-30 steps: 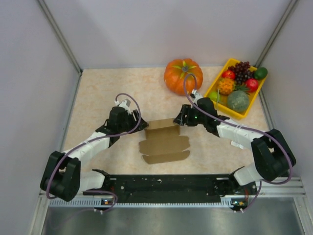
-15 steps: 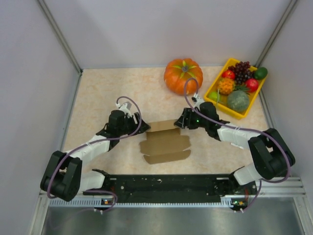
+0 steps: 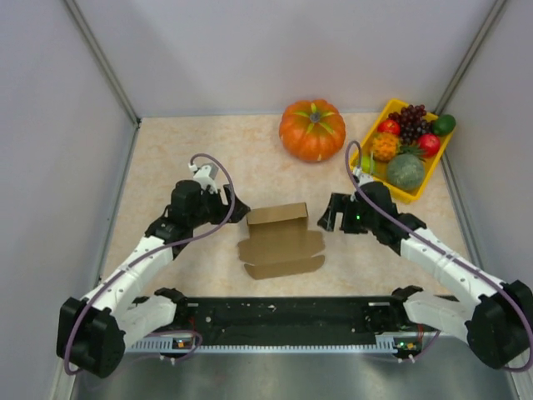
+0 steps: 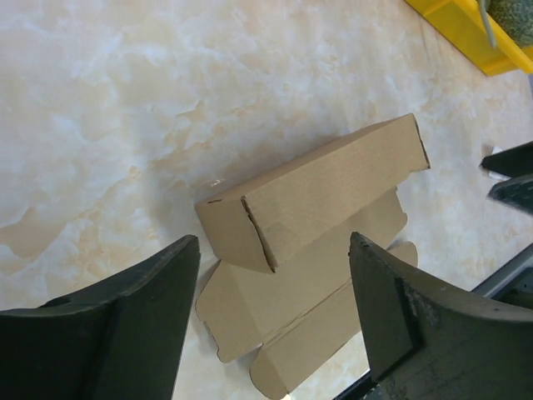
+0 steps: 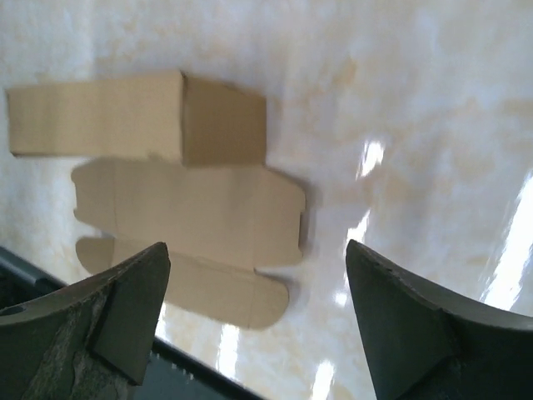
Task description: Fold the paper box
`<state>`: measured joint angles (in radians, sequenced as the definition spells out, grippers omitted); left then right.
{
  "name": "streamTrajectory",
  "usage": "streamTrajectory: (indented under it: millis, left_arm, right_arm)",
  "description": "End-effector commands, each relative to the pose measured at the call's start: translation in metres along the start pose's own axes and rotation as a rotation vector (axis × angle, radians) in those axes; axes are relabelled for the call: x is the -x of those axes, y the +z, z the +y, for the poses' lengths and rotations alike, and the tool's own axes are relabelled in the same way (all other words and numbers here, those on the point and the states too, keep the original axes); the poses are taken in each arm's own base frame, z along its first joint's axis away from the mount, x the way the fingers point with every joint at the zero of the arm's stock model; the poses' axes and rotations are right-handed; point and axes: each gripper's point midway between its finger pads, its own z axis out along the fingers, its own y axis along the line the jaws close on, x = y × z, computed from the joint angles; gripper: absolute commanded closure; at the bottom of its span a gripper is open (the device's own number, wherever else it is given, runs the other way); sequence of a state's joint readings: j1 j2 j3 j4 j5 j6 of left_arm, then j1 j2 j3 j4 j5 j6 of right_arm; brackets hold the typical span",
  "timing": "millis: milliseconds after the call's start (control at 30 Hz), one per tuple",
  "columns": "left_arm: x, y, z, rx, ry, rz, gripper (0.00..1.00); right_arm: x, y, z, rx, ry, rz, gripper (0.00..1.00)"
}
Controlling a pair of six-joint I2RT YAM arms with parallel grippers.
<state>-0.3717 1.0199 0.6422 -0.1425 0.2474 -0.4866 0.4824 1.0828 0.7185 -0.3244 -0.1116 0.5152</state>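
Note:
The paper box needs to be turned with its opening free for folding. My left gripper should next grab the box by its flat lid (image 3: 279,245) (image 4: 301,282) instead of the folded body.
The paper box (image 3: 279,236) lies mid-table in plain brown cardboard. Its far part is folded up into a low rectangular body (image 4: 321,187), and its lid and flaps lie flat toward the near edge (image 5: 187,212). My left gripper (image 3: 236,213) hovers just left of the box, open, apart from it, with nothing between the fingers (image 4: 158,283). My right gripper (image 3: 327,217) hovers just right of the box, also open and empty. In the right wrist view the box body (image 5: 133,117) lies ahead and to the left of the fingers (image 5: 391,308).
An orange pumpkin (image 3: 312,129) sits at the back behind the box. A yellow tray (image 3: 390,188) of toy fruit stands at the back right, its corner seen in the left wrist view (image 4: 466,25). A black rail (image 3: 283,314) runs along the near edge. Walls enclose the table.
Both grippers have let go of the box ends, opened wider and drawn back, the left one leftward and the right one rightward. The box stays in place with its far part folded up.

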Motion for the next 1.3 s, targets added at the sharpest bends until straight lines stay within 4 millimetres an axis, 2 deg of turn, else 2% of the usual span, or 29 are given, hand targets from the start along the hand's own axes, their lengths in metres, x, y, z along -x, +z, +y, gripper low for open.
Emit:
streamTrajectory:
  millis: [0, 33, 100, 133, 167, 233, 300, 367, 400, 467, 500, 533, 567, 600, 633, 667, 700, 733, 767, 800, 867, 900, 967, 1033, 1067, 1100, 1167, 1267]
  left_arm:
    - [0.002, -0.013, -0.021, -0.103, 0.025, -0.001, 0.26]
    - [0.0, -0.014, -0.025, -0.124, 0.023, 0.007, 0.28]
    - [-0.006, -0.02, -0.04, -0.208, 0.025, 0.03, 0.3]
    - [-0.007, -0.022, -0.048, -0.246, 0.036, 0.032, 0.31]
    - [-0.008, -0.024, -0.054, -0.273, 0.046, 0.034, 0.31]
    - [-0.018, -0.028, -0.071, -0.32, 0.096, 0.059, 0.32]
    - [-0.029, -0.032, -0.091, -0.349, 0.178, 0.067, 0.31]
    - [-0.039, -0.035, -0.102, -0.356, 0.246, 0.077, 0.3]
    - [-0.052, -0.04, -0.117, -0.401, 0.318, 0.092, 0.29]
    - [-0.059, -0.042, -0.124, -0.401, 0.382, 0.079, 0.27]
    - [-0.075, -0.047, -0.135, -0.444, 0.457, 0.1, 0.27]
    - [-0.077, -0.044, -0.134, -0.415, 0.496, 0.083, 0.26]
    - [-0.084, -0.042, -0.136, -0.405, 0.539, 0.089, 0.25]
    - [-0.099, -0.045, -0.143, -0.424, 0.625, 0.103, 0.24]
    - [-0.106, -0.041, -0.142, -0.407, 0.666, 0.11, 0.23]
    - [-0.111, -0.028, -0.131, -0.318, 0.716, 0.12, 0.22]
    - [-0.116, -0.028, -0.138, -0.316, 0.777, 0.132, 0.22]
    - [-0.124, -0.024, -0.131, -0.275, 0.825, 0.179, 0.19]
    - [-0.132, -0.012, -0.119, -0.194, 0.878, 0.219, 0.17]
    - [-0.132, -0.011, -0.132, -0.195, 0.926, 0.218, 0.17]
    - [-0.145, -0.001, -0.128, -0.15, 1.016, 0.268, 0.17]
    - [-0.143, 0.0, -0.138, -0.145, 1.065, 0.244, 0.17]
    - [-0.152, 0.006, -0.143, -0.16, 1.114, 0.262, 0.17]
    - [-0.142, 0.013, -0.146, -0.095, 1.162, 0.225, 0.17]
    - [-0.147, 0.019, -0.137, -0.042, 1.194, 0.254, 0.17]
    - [-0.135, 0.023, -0.135, 0.032, 1.208, 0.216, 0.18]
    - [-0.141, 0.031, -0.125, 0.089, 1.253, 0.245, 0.21]
    - [-0.136, 0.036, -0.119, 0.171, 1.292, 0.223, 0.32]
  right_arm:
    - [-0.078, -0.007, -0.014, 0.011, 0.191, 0.216, 0.18]
    - [-0.095, -0.01, -0.019, 0.019, 0.221, 0.23, 0.27]
    - [-0.106, -0.01, -0.013, 0.08, 0.29, 0.221, 0.34]
    - [-0.118, -0.008, -0.02, 0.073, 0.299, 0.217, 0.44]
    - [-0.116, -0.006, -0.024, 0.063, 0.305, 0.181, 0.45]
    - [-0.118, 0.001, -0.017, 0.14, 0.328, 0.153, 0.46]
    - [-0.128, 0.005, -0.005, 0.214, 0.388, 0.2, 0.46]
    - [-0.139, 0.012, -0.001, 0.226, 0.39, 0.236, 0.51]
    - [-0.142, 0.014, 0.0, 0.223, 0.381, 0.247, 0.51]
    - [-0.137, 0.019, 0.008, 0.241, 0.376, 0.236, 0.53]
    - [-0.137, 0.021, 0.009, 0.247, 0.401, 0.244, 0.56]
    - [-0.133, 0.021, 0.015, 0.268, 0.405, 0.24, 0.66]
    - [-0.128, 0.021, 0.018, 0.273, 0.403, 0.232, 0.72]
    - [-0.129, 0.02, 0.016, 0.249, 0.404, 0.253, 0.79]
    - [-0.115, 0.018, 0.023, 0.254, 0.391, 0.231, 0.91]
    - [-0.109, 0.018, 0.02, 0.221, 0.388, 0.213, 0.98]
    - [-0.11, 0.015, 0.017, 0.189, 0.397, 0.227, 1.0]
    - [-0.099, 0.012, 0.023, 0.203, 0.393, 0.208, 1.0]
    - [-0.099, 0.01, 0.026, 0.205, 0.395, 0.228, 1.0]
    - [-0.098, 0.009, 0.028, 0.211, 0.4, 0.241, 1.0]
    - [-0.097, 0.004, 0.038, 0.248, 0.407, 0.285, 1.0]
    - [-0.097, 0.003, 0.041, 0.257, 0.419, 0.295, 1.0]
    - [-0.092, -0.001, 0.047, 0.281, 0.428, 0.292, 1.0]
    - [-0.087, -0.004, 0.05, 0.296, 0.434, 0.282, 1.0]
    - [-0.085, -0.007, 0.053, 0.311, 0.436, 0.28, 1.0]
    - [-0.083, -0.008, 0.054, 0.32, 0.438, 0.279, 1.0]
    - [-0.084, -0.01, 0.055, 0.329, 0.444, 0.285, 1.0]
    - [-0.082, -0.012, 0.057, 0.343, 0.451, 0.282, 1.0]
